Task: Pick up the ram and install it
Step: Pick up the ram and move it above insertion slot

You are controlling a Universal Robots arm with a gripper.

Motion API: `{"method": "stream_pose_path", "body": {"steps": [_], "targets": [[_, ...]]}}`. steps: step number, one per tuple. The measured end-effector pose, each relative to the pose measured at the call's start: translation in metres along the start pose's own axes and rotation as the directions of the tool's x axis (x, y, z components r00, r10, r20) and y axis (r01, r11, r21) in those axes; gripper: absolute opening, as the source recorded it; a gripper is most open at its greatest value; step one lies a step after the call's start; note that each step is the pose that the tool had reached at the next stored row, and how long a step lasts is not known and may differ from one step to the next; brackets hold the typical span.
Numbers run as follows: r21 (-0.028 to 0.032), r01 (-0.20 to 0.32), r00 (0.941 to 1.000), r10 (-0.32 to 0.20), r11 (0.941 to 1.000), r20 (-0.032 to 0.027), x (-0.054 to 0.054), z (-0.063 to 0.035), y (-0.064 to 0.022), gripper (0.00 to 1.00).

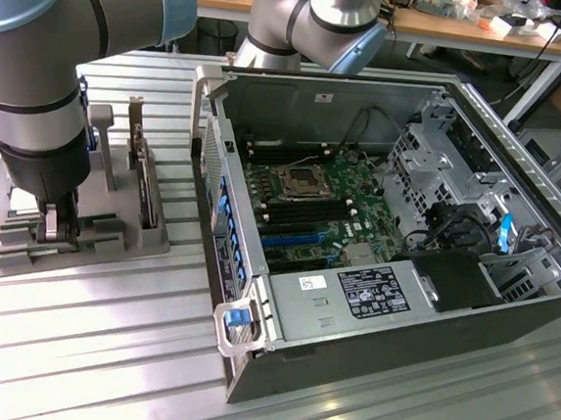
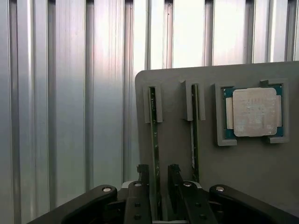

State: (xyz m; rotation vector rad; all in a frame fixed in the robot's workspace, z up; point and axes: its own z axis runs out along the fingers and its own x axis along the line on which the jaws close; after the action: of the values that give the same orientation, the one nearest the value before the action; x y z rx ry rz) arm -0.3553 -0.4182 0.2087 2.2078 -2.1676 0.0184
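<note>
The ram stick's ends are held by grey holder blocks, so my gripper needs to take the stick between its fingers by the stick's bare middle part [image 2: 157, 179] next to pick it up.
Two ram sticks stand on edge in the slots of a grey holder tray [image 2: 177, 140]. One ram stick [image 2: 153, 140] runs between my gripper's fingertips; the other ram stick [image 2: 194, 130] stands one slot over. My gripper [image 2: 159, 186] is open, with a finger on each side of the first stick and a visible gap on one side. In the exterior view my gripper [image 1: 58, 225] is lowered onto the tray [image 1: 110, 249] at the exterior view's left, hiding that stick, while the neighbouring ram stick [image 1: 143, 186] stands beside it.
A square silver CPU [image 2: 254, 112] lies in a pocket of the tray. The open computer case [image 1: 556, 210] sits at the exterior view's right, with its motherboard [image 1: 361, 192], CPU socket [image 1: 298, 182] and dark memory slots [image 1: 295, 209]. The ribbed metal table [image 1: 101, 352] lies all around.
</note>
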Motion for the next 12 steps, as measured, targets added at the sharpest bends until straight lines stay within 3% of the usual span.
{"method": "stream_pose_path", "body": {"steps": [2,5,12], "targets": [[0.0001,0.0,1.0,0.0,1.0,0.0001,0.0,0.0001,0.0,0.29],[0.0,0.0,1.0,0.0,1.0,0.0001,0.0,0.0001,0.0,0.12],[0.0001,0.0,1.0,0.0,1.0,0.0,0.0,0.0001,0.0,0.12]]}}
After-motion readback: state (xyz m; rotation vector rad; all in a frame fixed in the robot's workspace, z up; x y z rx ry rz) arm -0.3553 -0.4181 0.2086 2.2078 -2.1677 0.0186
